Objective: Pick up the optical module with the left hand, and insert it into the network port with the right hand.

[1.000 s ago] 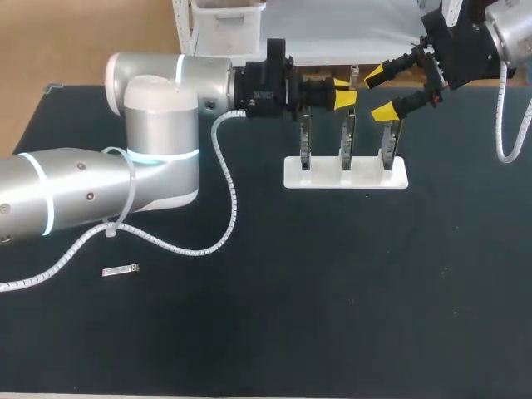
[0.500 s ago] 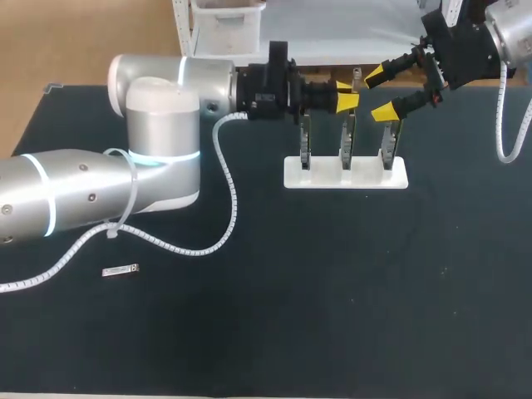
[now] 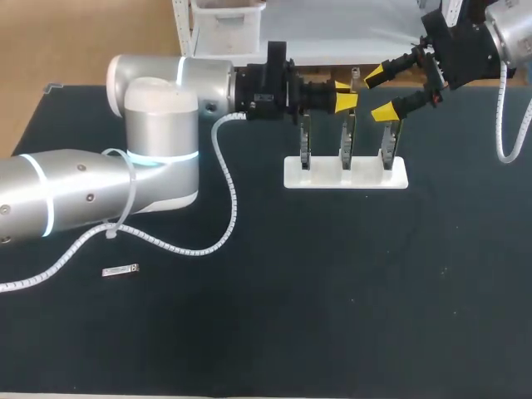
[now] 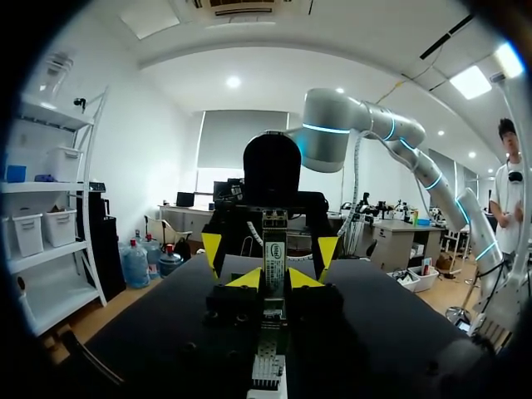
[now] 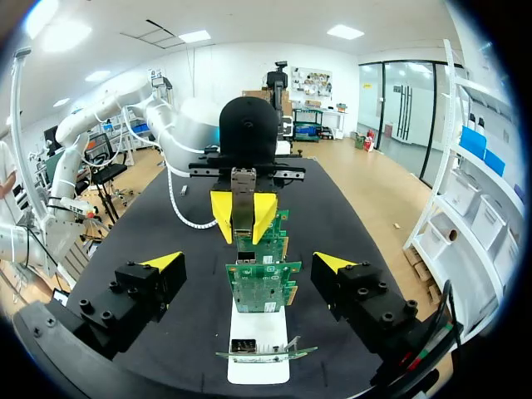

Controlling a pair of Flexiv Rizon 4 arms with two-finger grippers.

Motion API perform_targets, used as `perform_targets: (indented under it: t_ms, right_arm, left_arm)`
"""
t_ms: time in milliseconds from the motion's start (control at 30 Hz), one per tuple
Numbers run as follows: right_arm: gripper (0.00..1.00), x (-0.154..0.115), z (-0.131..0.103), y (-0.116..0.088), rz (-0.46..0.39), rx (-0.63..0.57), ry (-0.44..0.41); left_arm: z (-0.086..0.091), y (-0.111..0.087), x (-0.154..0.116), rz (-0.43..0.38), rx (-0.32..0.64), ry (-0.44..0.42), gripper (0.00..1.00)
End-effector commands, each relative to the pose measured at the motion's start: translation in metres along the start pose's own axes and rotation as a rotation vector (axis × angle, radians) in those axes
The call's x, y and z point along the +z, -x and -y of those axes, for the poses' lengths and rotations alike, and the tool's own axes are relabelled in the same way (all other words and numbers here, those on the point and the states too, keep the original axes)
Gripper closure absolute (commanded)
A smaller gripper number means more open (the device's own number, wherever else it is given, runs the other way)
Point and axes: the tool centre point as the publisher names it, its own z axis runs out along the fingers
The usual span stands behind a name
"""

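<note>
The optical module should be grabbed next by its loose end with my right gripper. Then my right gripper should put the optical module into the network port (image 5: 247,258).
My left gripper (image 3: 347,93) hovers above the middle network card, shut on a slim silver optical module (image 4: 274,249) that sticks out past its yellow tips. From the right wrist, the module (image 5: 242,198) stands upright between my left gripper's tips. My right gripper (image 3: 384,93) faces it from the right, open, with its fingers spread wide and empty; in its own view (image 5: 249,264) the cards stand between and ahead of the fingers. Three green network cards (image 5: 262,283) stand upright in a white holder (image 3: 345,173).
A second small silver module (image 3: 120,270) lies flat on the black table (image 3: 332,291) at the front left, near my left arm's white cable (image 3: 224,174). A shelf leg and a bin stand just behind the table's far edge.
My left gripper has edged slightly to the right with the module. The right arm has stayed still.
</note>
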Motion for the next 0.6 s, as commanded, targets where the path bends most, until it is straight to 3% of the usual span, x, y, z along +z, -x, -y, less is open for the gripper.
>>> perform_targets:
  t_ms: [33, 600]
  right_arm:
    - [0.0, -0.0001, -0.0012, -0.0002, 0.001, -0.001, -0.003]
    - [0.0, -0.0001, -0.0012, -0.0002, 0.001, -0.001, -0.003]
  left_arm:
    - [0.0021, -0.0007, -0.0017, 0.004, 0.001, 0.005, 1.0]
    - [0.0034, -0.0013, 0.0008, 0.002, 0.004, -0.018, 1.0]
